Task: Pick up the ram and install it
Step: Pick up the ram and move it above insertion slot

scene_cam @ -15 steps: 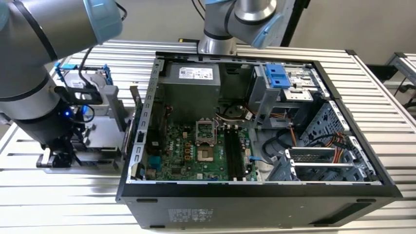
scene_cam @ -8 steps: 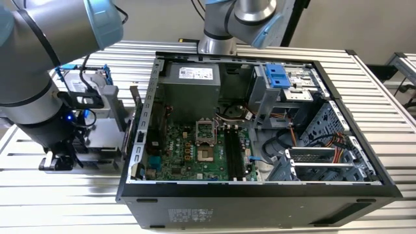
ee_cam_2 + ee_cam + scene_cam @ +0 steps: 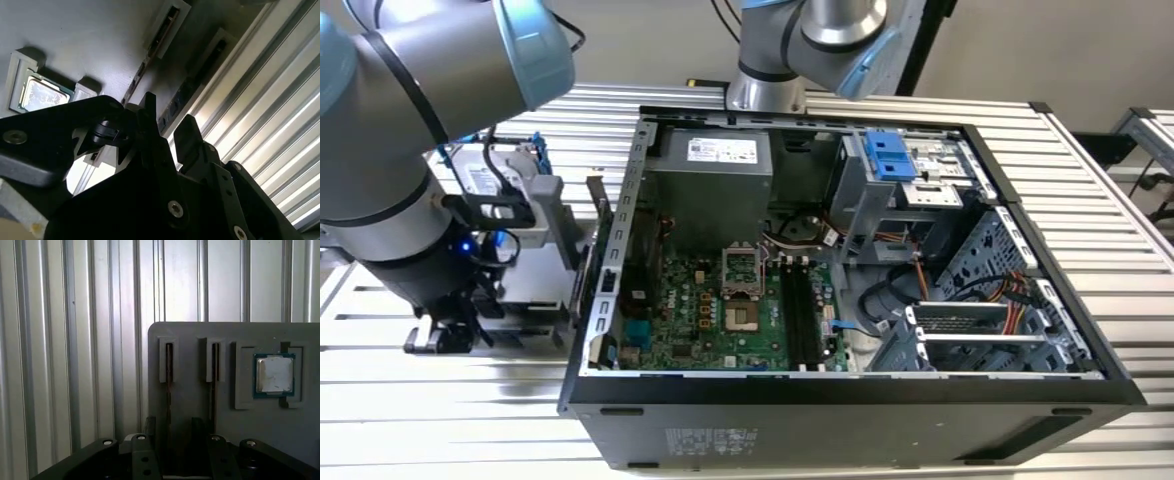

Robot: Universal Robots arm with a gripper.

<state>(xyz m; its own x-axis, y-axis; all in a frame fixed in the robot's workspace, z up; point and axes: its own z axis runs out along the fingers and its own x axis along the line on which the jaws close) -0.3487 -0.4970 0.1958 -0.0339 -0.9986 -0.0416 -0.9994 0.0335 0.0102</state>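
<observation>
The holder's slotted posts wrap around the ends of the ram [image 3: 169,371]. My gripper will next pinch the ram that is farther from the processor chip across its open middle part [image 3: 169,440].
Two thin dark ram sticks stand on edge in slots of a grey holder plate [image 3: 200,337]. The ram [image 3: 169,371] farther from the processor chip runs down between my two black fingers, and in the second wrist view this ram [image 3: 176,104] leads into the gap between them. My gripper [image 3: 173,427] is open, with a finger on each side of that stick and a gap still showing; the same gripper [image 3: 168,119] shows that gap in the second wrist view. The other stick [image 3: 214,371] stands just outside one finger. In the exterior view my arm [image 3: 400,200] reaches down at the exterior view's left, beside the computer case.
A square silver-topped processor chip [image 3: 274,374] lies in a recess of the holder. The open computer case [image 3: 854,385] fills the middle of the ribbed metal table [image 3: 454,420], with dark memory slots [image 3: 803,310] on its green board. A blue-framed drive stand [image 3: 520,190] rises behind my wrist.
</observation>
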